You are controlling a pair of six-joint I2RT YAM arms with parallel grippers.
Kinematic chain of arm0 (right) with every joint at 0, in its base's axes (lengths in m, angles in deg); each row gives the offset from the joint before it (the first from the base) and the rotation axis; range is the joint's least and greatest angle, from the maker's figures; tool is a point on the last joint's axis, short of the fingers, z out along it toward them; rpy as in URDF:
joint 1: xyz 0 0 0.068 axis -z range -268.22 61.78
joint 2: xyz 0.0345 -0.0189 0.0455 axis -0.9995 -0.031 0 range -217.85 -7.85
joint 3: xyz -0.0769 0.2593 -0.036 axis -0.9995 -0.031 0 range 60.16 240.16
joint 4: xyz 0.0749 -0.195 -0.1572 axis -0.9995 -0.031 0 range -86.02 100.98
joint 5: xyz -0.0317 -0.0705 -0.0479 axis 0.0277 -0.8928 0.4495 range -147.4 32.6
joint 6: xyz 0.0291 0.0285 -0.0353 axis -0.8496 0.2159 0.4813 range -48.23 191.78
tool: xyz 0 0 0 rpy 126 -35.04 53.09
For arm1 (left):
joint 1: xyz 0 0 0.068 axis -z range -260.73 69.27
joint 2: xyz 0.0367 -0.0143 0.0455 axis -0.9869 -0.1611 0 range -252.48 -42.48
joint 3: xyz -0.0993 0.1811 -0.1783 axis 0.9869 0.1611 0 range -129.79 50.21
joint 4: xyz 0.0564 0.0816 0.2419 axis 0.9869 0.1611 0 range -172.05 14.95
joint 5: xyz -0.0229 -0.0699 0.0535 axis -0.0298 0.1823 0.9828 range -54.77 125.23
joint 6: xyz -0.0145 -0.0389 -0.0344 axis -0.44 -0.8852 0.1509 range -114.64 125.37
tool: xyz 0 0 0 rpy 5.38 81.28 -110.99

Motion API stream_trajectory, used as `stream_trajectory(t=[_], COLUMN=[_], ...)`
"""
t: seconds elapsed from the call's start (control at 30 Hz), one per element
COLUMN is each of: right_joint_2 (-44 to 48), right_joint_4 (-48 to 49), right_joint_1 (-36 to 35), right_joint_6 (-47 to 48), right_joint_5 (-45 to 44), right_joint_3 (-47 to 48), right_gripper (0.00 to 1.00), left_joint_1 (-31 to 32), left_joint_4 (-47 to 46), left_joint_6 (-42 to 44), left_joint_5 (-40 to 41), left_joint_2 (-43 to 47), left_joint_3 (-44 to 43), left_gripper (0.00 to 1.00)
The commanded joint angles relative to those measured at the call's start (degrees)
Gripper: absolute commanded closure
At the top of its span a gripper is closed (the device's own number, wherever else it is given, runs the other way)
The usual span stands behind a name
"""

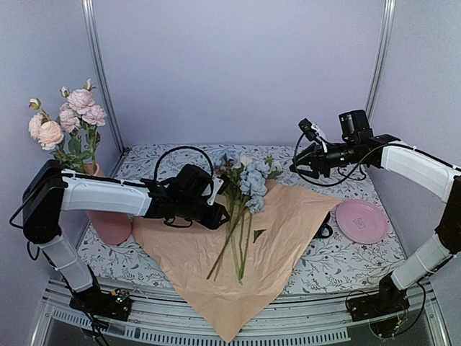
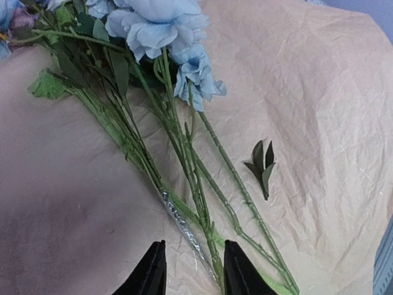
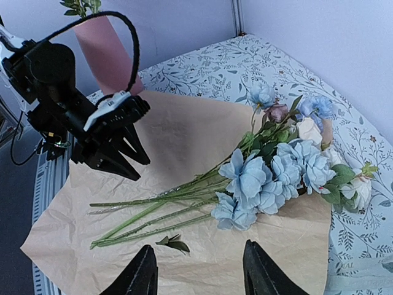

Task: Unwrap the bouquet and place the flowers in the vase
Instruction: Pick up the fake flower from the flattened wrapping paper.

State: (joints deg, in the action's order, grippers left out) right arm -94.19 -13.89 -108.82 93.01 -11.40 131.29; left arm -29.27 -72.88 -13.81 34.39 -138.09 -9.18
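The blue flowers need their lower ends free for the vase (image 1: 109, 225), so the left gripper needs to pick them up next by their green stems' middle (image 1: 233, 222).
The bouquet lies unwrapped: its crinkled paper (image 1: 288, 223) is spread flat, peach side up. The flowers (image 1: 248, 184) lie across it, blue and cream blooms toward the back and green stems (image 2: 184, 153) toward the front. My left gripper (image 2: 193, 249) hovers open just above the stems, which run under the gap between its fingers, and holds nothing. It also shows in the right wrist view as the left gripper (image 3: 136, 161), left of the stems. The right gripper (image 3: 199, 246) hangs open and empty, high at the back right (image 1: 296, 167). The pink vase (image 1: 109, 225) at the left holds pink flowers (image 1: 72, 119).
A loose dark leaf (image 2: 263, 166) lies on the paper right of the stems. A flat pink plate (image 1: 361, 220) sits at the right. A small dark object (image 1: 325, 229) peeks out at the paper's right edge. The paper's front corner hangs over the table edge (image 1: 230, 328).
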Motion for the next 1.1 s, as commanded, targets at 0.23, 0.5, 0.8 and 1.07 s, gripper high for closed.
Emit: stream_trajectory(t=[0.23, 0.5, 0.8, 1.07], right_joint_2=[4.0, 5.6, 4.3, 3.7], right_joint_4=[10.1, 12.7, 13.8, 14.0], right_joint_1=[0.0, 0.0, 0.1, 0.1], right_joint_6=[-0.8, 0.1, 0.8, 1.2], right_joint_5=[-1.2, -4.7, -4.5, -4.1], right_joint_3=[-12.4, -14.7, -16.7, -16.8], right_gripper=[0.49, 0.49, 0.50, 0.49], left_joint_1=[2.9, 5.7, 8.8, 10.0], left_joint_4=[-9.1, -9.2, -6.8, -1.6], left_joint_6=[-3.1, -4.8, -9.3, -11.3], left_joint_5=[-0.4, 1.3, 6.4, 11.9], left_joint_2=[-5.9, -8.8, -9.6, -7.7], left_joint_3=[2.3, 3.6, 2.8, 0.3], left_gripper=[0.69, 0.66, 0.72, 0.67])
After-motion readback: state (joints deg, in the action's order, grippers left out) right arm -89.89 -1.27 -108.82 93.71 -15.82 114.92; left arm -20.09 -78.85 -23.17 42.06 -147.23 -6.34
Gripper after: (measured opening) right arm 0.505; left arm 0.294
